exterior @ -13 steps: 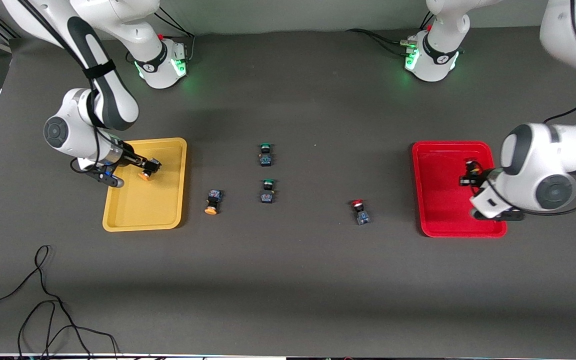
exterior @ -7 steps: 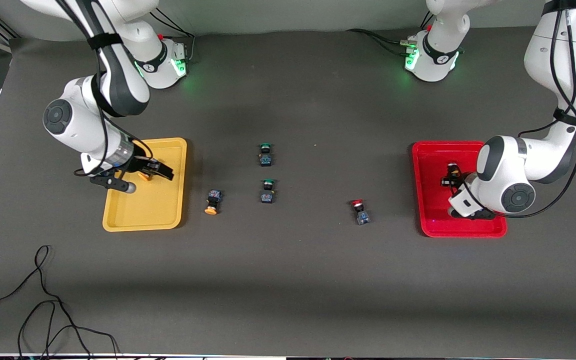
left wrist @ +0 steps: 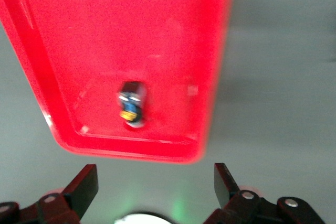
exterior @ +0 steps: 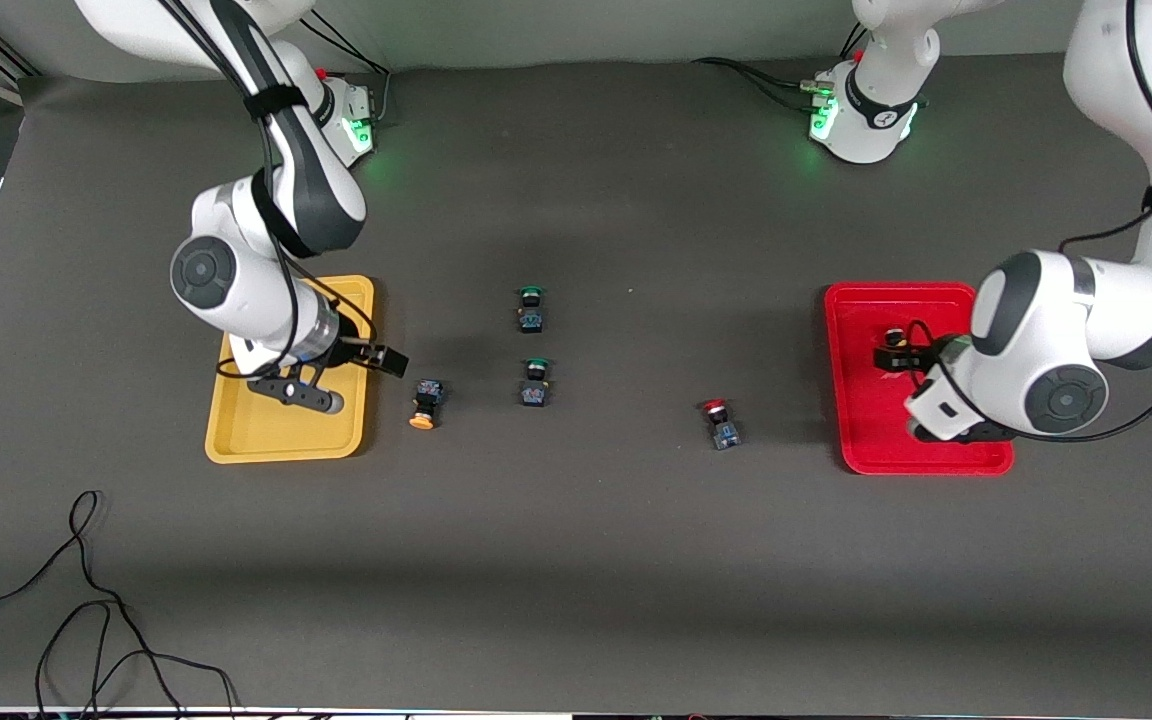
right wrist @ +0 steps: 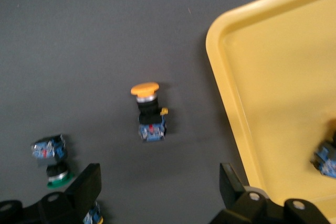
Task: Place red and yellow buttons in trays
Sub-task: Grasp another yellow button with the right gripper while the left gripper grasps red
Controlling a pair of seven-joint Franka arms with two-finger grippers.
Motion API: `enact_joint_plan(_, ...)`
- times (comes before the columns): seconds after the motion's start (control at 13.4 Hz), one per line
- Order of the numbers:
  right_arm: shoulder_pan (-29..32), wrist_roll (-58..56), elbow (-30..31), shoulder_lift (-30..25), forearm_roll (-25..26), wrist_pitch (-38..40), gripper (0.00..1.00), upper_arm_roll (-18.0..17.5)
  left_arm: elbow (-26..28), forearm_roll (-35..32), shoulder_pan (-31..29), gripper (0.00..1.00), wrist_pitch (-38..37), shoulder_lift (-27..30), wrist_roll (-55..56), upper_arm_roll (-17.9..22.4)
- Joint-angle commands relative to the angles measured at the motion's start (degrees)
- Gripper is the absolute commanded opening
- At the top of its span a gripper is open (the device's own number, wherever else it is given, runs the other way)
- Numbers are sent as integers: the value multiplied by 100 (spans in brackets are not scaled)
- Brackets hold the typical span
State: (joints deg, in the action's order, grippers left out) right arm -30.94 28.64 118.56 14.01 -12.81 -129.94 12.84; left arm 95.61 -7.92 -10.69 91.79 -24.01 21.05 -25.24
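Note:
The red button on the tabletop needs to go into the red tray (exterior: 866, 440), so my left gripper will next grab the button by its body (exterior: 724, 431) behind the cap.
My right gripper (exterior: 391, 360) is open and empty over the yellow tray's (exterior: 266, 430) rim on the side toward the table's middle. One yellow button (right wrist: 328, 158) lies in the yellow tray (right wrist: 262, 77). The other yellow button (exterior: 423, 403) lies on the table beside that tray and also shows in the right wrist view (right wrist: 148, 111). My left gripper (exterior: 886, 352) is open and empty over the red tray (exterior: 866, 440). One red button (left wrist: 131, 106) lies in the red tray (left wrist: 63, 103). The other red button (exterior: 721, 423) lies on the table, toward the middle from the red tray.
Two green-capped buttons (exterior: 531, 308) (exterior: 535, 382) lie at the table's middle, one nearer the front camera than the other. A loose black cable (exterior: 86, 600) lies near the front edge at the right arm's end.
My right gripper rose over the yellow tray and moved toward the table's middle. My left gripper opened and shifted across the red tray toward the middle.

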Motion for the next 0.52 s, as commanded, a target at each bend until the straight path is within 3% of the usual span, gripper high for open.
enact_joint_plan(0.0, -165, 53, -184, 601, -37, -391, 100, 8, -1163, 115, 846, 99, -198, -838, 1266, -8)
enact_joint_plan(0.15, -333, 132, -166, 952, -81, -768, 100, 17, -1719, 132, 1225, 99, 468, -1603, 2180, -8)
enact_joint_plan(0.3, -403, 247, -166, 1234, -99, -1111, 100, 8, -1677, 98, 1402, 98, 1538, -1948, 2394, 19)
enact_joint_plan(0.45, -430, 264, -166, 1323, -107, -1227, 100, 8, -1607, 36, 1508, 98, 2121, -2229, 2369, 53)
